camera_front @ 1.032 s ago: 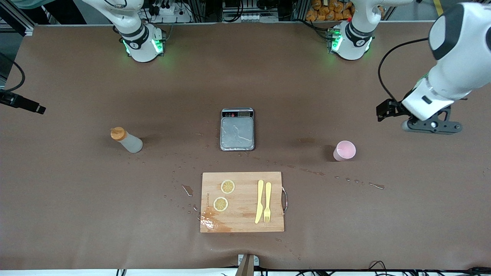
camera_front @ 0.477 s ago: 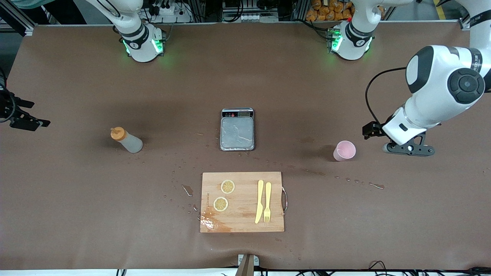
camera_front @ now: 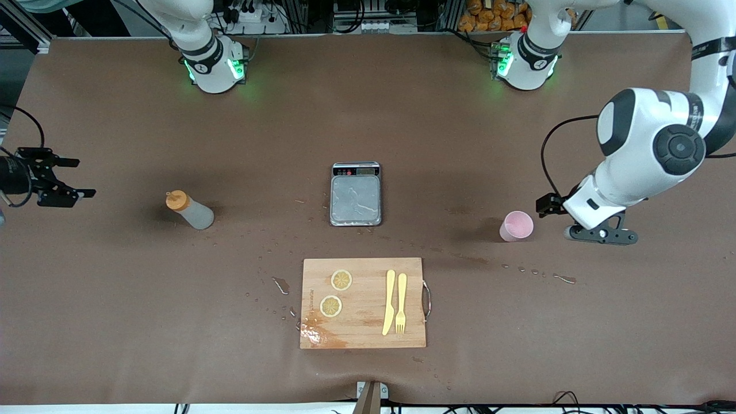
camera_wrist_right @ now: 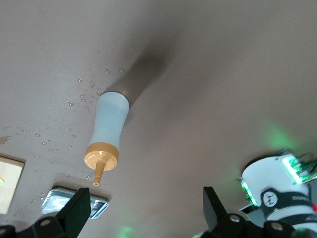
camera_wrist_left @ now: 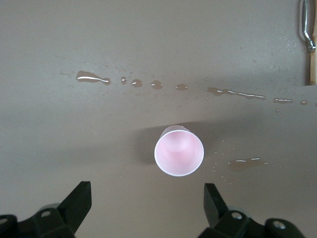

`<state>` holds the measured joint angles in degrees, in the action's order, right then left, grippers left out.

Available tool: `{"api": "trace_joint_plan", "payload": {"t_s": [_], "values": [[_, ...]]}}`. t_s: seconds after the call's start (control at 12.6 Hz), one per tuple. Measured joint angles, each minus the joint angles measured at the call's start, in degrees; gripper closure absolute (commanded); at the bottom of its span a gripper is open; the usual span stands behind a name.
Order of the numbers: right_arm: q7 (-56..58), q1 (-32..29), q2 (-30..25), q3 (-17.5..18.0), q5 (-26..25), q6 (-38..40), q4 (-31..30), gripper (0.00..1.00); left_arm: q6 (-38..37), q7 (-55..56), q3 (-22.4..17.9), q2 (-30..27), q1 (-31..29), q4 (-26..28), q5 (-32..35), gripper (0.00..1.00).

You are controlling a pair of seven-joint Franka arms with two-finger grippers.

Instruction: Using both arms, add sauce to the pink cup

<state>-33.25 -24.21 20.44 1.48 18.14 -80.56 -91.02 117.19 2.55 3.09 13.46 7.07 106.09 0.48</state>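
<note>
My left gripper grabs the pink cup by its rim point(camera_front: 532, 225) next, to hold the cup ready for the sauce from the bottle point(camera_front: 190, 210).
The sauce bottle point(camera_front: 190, 210), whitish with an orange nozzle cap, stands on the brown table toward the right arm's end; it also shows in the right wrist view point(camera_wrist_right: 109, 131). My right gripper point(camera_front: 77, 178) hangs open over the table's edge, well apart from the bottle, with nothing between its fingers point(camera_wrist_right: 143, 198). The pink cup point(camera_front: 516, 225) stands upright and looks empty toward the left arm's end point(camera_wrist_left: 179, 151). My left gripper point(camera_front: 601, 234) is open just beside the cup, on the side of the left arm's end, not touching it point(camera_wrist_left: 147, 191).
A steel scale point(camera_front: 356, 194) sits mid-table between bottle and cup. Nearer the front camera lies a wooden cutting board point(camera_front: 365, 299) with two lemon slices point(camera_front: 341, 280), a yellow knife and fork point(camera_front: 394, 302). Water drops and streaks point(camera_front: 532, 271) dot the table.
The left arm has swung down and toward the pink cup. The right gripper has come in from the table's edge toward the bottle. Both stay open.
</note>
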Motion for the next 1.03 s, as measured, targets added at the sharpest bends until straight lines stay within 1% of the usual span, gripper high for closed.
{"api": "trace_joint_plan", "payload": {"t_s": [0.24,0.4,0.64,1.03], "values": [[-0.6,-4.6,4.3,-0.1,8.3,0.5,-1.6,0.00,1.2,-0.6,0.0,2.0,0.0,0.0,0.0,0.00],[-0.5,-6.4,8.1,-0.1,11.6,0.7,-1.9,0.00,2.5,-2.1,0.0,3.3,-0.4,0.0,0.0,0.00],[-0.6,-7.0,13.2,-0.1,16.5,0.7,-2.2,0.00,3.6,-7.4,-0.1,5.3,-0.8,0.2,0.0,0.00],[-0.7,-8.8,19.7,-0.1,23.6,0.1,-3.9,0.00,5.3,-15.5,-0.1,8.8,-1.1,0.4,0.0,0.00]]}}
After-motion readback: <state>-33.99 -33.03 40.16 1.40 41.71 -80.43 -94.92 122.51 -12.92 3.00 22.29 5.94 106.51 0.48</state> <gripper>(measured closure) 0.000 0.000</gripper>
